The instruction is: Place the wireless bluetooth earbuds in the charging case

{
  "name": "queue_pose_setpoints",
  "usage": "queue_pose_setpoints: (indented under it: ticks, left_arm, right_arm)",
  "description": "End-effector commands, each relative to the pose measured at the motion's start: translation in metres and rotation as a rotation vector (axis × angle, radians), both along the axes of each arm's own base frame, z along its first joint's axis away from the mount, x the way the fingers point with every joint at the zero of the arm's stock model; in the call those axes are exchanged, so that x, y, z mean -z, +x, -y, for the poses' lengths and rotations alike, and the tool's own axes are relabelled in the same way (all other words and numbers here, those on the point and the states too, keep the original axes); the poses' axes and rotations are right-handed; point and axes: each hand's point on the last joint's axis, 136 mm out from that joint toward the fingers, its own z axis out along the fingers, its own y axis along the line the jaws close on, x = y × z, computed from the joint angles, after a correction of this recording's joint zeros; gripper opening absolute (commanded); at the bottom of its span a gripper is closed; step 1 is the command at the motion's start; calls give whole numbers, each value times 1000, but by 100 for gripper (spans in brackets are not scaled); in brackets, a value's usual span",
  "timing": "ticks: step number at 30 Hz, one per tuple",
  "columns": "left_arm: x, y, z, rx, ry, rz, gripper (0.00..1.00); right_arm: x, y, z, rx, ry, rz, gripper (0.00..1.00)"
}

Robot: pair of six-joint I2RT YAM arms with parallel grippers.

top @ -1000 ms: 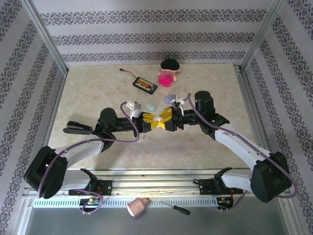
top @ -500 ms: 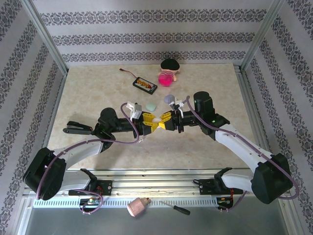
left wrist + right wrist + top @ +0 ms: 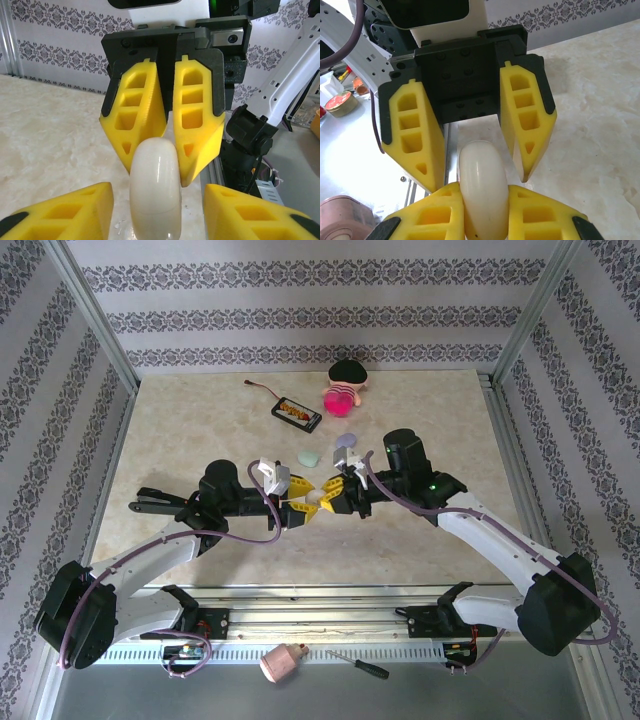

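My left gripper grabs the charging case's near end [image 3: 311, 497] [image 3: 156, 212] by both sides next, so its far end stays free to open for inserting earbuds.
A white pebble-shaped charging case [image 3: 317, 498] hangs closed between the two grippers, just above the table's middle. My right gripper [image 3: 483, 192] is shut on it, its yellow fingers pressing both sides of the case [image 3: 483, 185]. In the left wrist view the same right gripper [image 3: 159, 167] clamps the far end of the case [image 3: 155, 195]. My left gripper [image 3: 157, 195] is open, with a gap between each finger and the case. From above, the left gripper [image 3: 303, 502] faces the right gripper [image 3: 332, 495] tip to tip. The earbuds are out of view.
A mint case [image 3: 307, 458] and a lavender case [image 3: 345, 442] lie just behind the grippers. Farther back are a black device with a cable [image 3: 297, 413] and a dark-haired doll [image 3: 349, 373] with a pink lower body. A screwdriver [image 3: 358, 665] lies on the front ledge.
My left gripper has opened and let go of the white case. My right gripper has shut on it. Both grippers have shifted slightly toward the near edge.
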Motion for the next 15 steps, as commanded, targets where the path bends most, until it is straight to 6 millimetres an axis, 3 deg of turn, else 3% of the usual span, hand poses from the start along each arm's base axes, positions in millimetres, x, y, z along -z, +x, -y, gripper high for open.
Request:
queue_pose_setpoints:
  ticks: [1, 5, 9, 15]
  left_arm:
    - [-2, -2, 5, 26, 0, 5, 46]
    - [1, 1, 7, 30, 3, -17, 44]
    - [2, 2, 6, 10, -5, -16, 52]
    - [-1, 0, 6, 25, -21, -19, 36]
  right_arm:
    - [-16, -7, -3, -36, 25, 52, 9]
    - [-16, -10, -5, -51, 36, 60, 9]
    - [-19, -12, -4, -56, 46, 91, 10]
    - [-17, -12, -6, -60, 38, 83, 10]
